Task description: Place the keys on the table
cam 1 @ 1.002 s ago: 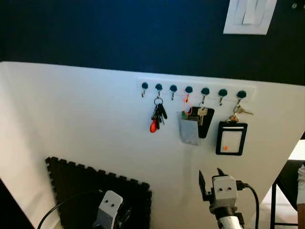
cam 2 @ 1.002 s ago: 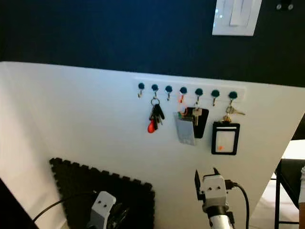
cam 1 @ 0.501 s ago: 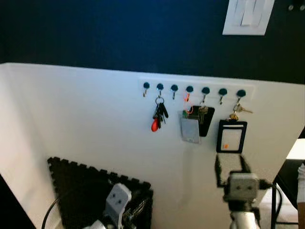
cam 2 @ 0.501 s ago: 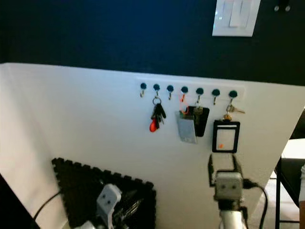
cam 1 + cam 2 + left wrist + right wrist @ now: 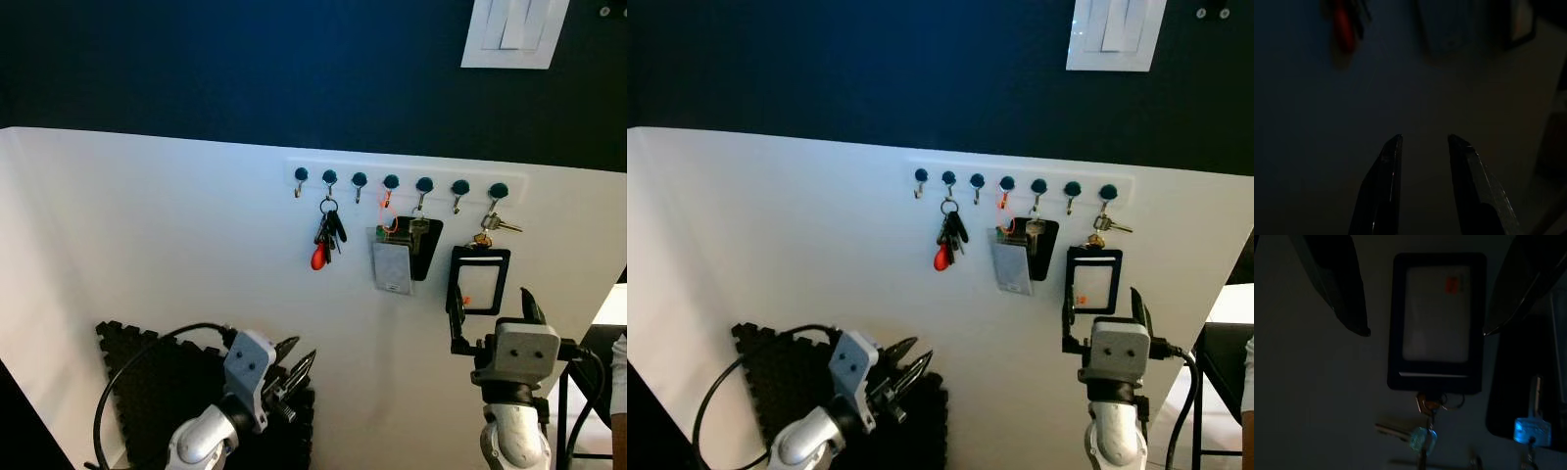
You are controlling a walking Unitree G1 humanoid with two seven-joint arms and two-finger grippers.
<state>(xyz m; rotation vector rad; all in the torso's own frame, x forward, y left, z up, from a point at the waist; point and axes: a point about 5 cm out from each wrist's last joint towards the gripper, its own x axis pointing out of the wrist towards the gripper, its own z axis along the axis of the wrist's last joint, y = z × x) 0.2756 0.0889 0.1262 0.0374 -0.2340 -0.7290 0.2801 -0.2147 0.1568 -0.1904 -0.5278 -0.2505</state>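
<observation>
My right gripper grabs the black badge holder by its lower edge (image 5: 470, 309) (image 5: 1439, 259) next, to bring the keys to the table.
A white rail of hooks (image 5: 402, 182) is fixed to the white wall. A key bunch with a red fob (image 5: 324, 241) hangs from the second hook. Further right hang a key with a grey card (image 5: 393, 264) and a black badge holder (image 5: 479, 280) under a brass key (image 5: 496, 227). My right gripper (image 5: 490, 304) is open, raised just below the badge holder. In the right wrist view the badge holder (image 5: 1436, 320) lies between the two spread fingers (image 5: 1339, 289). My left gripper (image 5: 300, 354) is open, low at the left, pointing at the wall; the red fob (image 5: 1343, 27) shows dimly ahead.
A black foam mat (image 5: 147, 377) leans against the wall at the lower left, behind my left arm. A white switch plate (image 5: 514, 31) sits on the dark blue upper wall. A dark frame (image 5: 600, 372) stands at the right edge.
Both arms have risen. The right gripper moved right and up, nearing the badge holder. The left gripper lifted from the bottom edge and now points at the wall.
</observation>
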